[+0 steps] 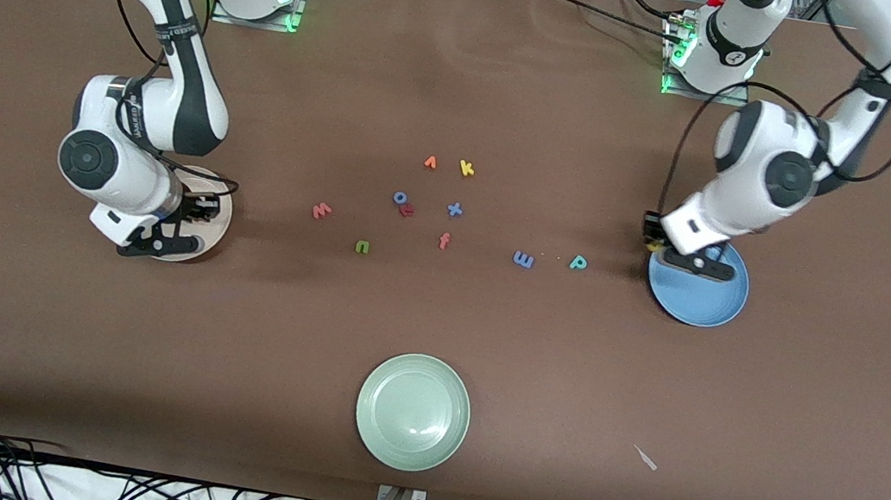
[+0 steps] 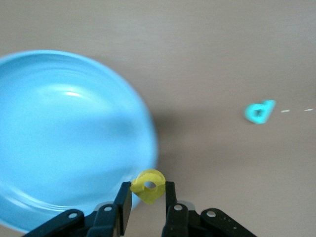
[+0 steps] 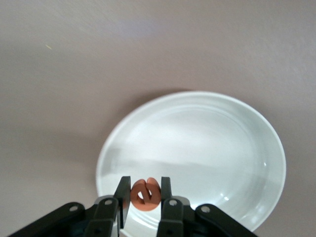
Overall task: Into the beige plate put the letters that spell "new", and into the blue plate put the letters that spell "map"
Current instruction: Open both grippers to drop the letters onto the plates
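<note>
I should keep holding the yellow "a" with my left gripper until it moves toward the middle of the blue plate, because the yellow "a" sticks out past the blue plate's rim (image 2: 154, 161).
My right gripper (image 3: 145, 193) is shut on the orange "e" (image 3: 146, 194) and hangs over the beige plate (image 3: 207, 143), near its rim; in the front view that gripper (image 1: 200, 209) is over the plate (image 1: 208, 239) at the right arm's end. Above the rim of the blue plate (image 2: 64, 138) my left gripper (image 2: 148, 190) is shut on the yellow "a" (image 2: 148, 185); the front view shows this gripper (image 1: 655, 246) and plate (image 1: 710, 301) too. On the cloth lie the pinkish-red "w" (image 1: 321, 211), green "n" (image 1: 362, 247), blue "m" (image 1: 523, 259) and teal "p" (image 1: 578, 262) (image 2: 259, 111).
Other letters sit mid-table: orange "v" (image 1: 430, 162), yellow "k" (image 1: 466, 168), blue "o" (image 1: 400, 197) touching a red letter (image 1: 406, 211), blue "x" (image 1: 455, 209), pinkish "f" (image 1: 444, 240). A pale green plate (image 1: 412, 411) stands nearest the front camera.
</note>
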Robot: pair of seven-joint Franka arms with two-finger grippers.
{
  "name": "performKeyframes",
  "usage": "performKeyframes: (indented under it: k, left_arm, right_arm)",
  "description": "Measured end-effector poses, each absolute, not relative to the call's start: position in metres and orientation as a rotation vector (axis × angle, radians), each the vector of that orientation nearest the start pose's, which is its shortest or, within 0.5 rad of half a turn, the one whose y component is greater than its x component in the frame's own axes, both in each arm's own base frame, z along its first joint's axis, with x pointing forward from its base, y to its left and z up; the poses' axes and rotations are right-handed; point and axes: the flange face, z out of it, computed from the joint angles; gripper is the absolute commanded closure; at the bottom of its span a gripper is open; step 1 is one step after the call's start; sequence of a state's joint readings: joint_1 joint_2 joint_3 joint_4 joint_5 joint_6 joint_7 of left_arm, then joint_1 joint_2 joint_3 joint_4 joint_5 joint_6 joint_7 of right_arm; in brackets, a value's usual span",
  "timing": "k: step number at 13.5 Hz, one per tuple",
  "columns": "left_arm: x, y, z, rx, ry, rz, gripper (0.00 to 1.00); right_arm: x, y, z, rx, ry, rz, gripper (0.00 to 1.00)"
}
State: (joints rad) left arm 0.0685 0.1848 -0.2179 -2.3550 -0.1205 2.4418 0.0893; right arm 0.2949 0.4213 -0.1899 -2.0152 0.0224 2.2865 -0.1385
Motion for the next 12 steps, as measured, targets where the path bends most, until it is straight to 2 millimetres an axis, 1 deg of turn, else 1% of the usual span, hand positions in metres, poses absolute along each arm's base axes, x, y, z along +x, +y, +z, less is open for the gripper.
performKeyframes:
  k: [1,2,3,4,6,7,8,9,10,11,12]
  left_arm:
    - [0.497,-0.058,0.242,-3.238,0.250,0.168,0.72]
    - [0.496,-0.049,0.238,-3.235,0.266,0.178,0.45]
    - [0.496,-0.048,0.234,-3.229,0.283,0.187,0.33]
    - [0.495,-0.050,0.232,-3.225,0.296,0.192,0.30]
    - [0.496,-0.055,0.233,-3.224,0.313,0.182,0.30]
    - [0.497,-0.058,0.234,-3.224,0.320,0.171,0.30]
    - [0.497,-0.060,0.235,-3.223,0.327,0.158,0.30]
    - [0.498,-0.064,0.235,-3.222,0.341,0.146,0.30]
    - [0.498,-0.073,0.236,-3.218,0.367,0.138,0.30]
    - [0.498,-0.089,0.238,-3.219,0.391,0.128,0.30]
    - [0.502,-0.110,0.241,-3.233,0.391,0.111,0.30]
  right_arm:
    - [0.577,0.058,0.224,-3.174,-0.388,0.196,0.15]
    - [0.571,0.055,0.216,-3.176,-0.393,0.177,0.00]
    - [0.568,0.054,0.212,-3.177,-0.395,0.172,0.00]
    - [0.568,0.055,0.213,-3.176,-0.395,0.168,0.00]
    - [0.569,0.060,0.224,-3.175,-0.353,0.153,0.00]
    - [0.572,0.066,0.231,-3.176,-0.304,0.141,0.00]
    - [0.574,0.078,0.238,-3.175,-0.238,0.121,0.00]
    - [0.575,0.095,0.243,-3.173,-0.156,0.105,0.00]
    - [0.575,0.114,0.245,-3.168,-0.062,0.095,0.00]
    - [0.573,0.133,0.247,-3.162,0.041,0.091,0.00]
    - [0.569,0.149,0.246,-3.154,0.146,0.094,0.00]
